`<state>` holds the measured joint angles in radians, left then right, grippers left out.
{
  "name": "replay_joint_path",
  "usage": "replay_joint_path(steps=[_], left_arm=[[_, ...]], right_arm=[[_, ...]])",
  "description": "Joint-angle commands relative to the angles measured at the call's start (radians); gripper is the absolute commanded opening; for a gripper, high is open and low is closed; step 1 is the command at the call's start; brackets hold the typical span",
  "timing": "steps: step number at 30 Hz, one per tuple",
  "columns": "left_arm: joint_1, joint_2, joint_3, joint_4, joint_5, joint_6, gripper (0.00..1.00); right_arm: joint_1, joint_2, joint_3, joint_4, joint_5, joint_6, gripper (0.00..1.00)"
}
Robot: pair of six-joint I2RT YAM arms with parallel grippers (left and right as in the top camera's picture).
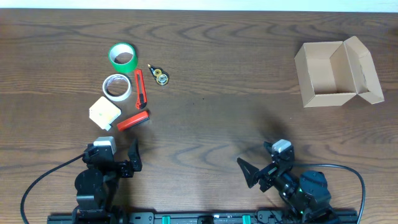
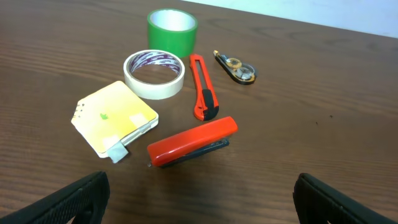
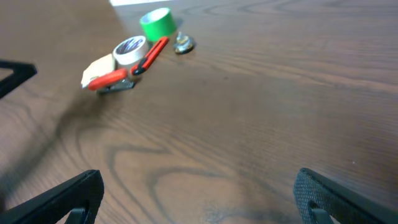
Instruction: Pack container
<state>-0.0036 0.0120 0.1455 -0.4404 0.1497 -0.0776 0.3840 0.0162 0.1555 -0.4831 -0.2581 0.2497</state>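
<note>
Next, my right gripper will pinch the cardboard box by the rim of the side opposite its flap (image 1: 308, 70) to drag the box nearer, leaving its opening for packing.
The container (image 1: 320, 67) is a tan cardboard box at the far right, its flap lid open and its inside showing bare. At the far left lie a green tape roll (image 1: 124, 66) (image 2: 172, 31), a white tape roll (image 1: 106, 87) (image 2: 140, 87), a red utility knife (image 1: 140, 88) (image 2: 202, 87), a correction tape dispenser (image 1: 160, 76) (image 2: 236, 68), a pale yellow note block (image 1: 104, 113) (image 2: 115, 115) and a red stapler (image 1: 133, 121) (image 2: 193, 142). My left gripper (image 1: 113, 157) (image 2: 199, 202) stands open just short of the stapler. My right gripper (image 1: 264, 163) (image 3: 199, 199) is open over bare wood.
The wood table (image 1: 217, 106) runs between the item cluster and the box. In the right wrist view the cluster shows far off at upper left, with the stapler (image 3: 109, 81) nearest. A black cable (image 1: 37, 183) loops at the near left.
</note>
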Motion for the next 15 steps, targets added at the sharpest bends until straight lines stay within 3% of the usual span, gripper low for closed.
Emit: replay_joint_path(steps=[1, 6, 15], left_arm=[[0.003, -0.006, -0.019, 0.003, -0.003, 0.007, 0.95], [0.003, -0.006, -0.019, 0.003, -0.003, 0.007, 0.95], [0.003, -0.006, -0.019, 0.003, -0.003, 0.007, 0.95]], right_arm=[[0.007, 0.000, -0.001, 0.042, 0.106, 0.077, 0.99], [-0.023, 0.116, 0.040, 0.204, 0.150, 0.079, 0.99], [-0.153, 0.608, 0.339, 0.195, 0.164, 0.034, 0.99]])
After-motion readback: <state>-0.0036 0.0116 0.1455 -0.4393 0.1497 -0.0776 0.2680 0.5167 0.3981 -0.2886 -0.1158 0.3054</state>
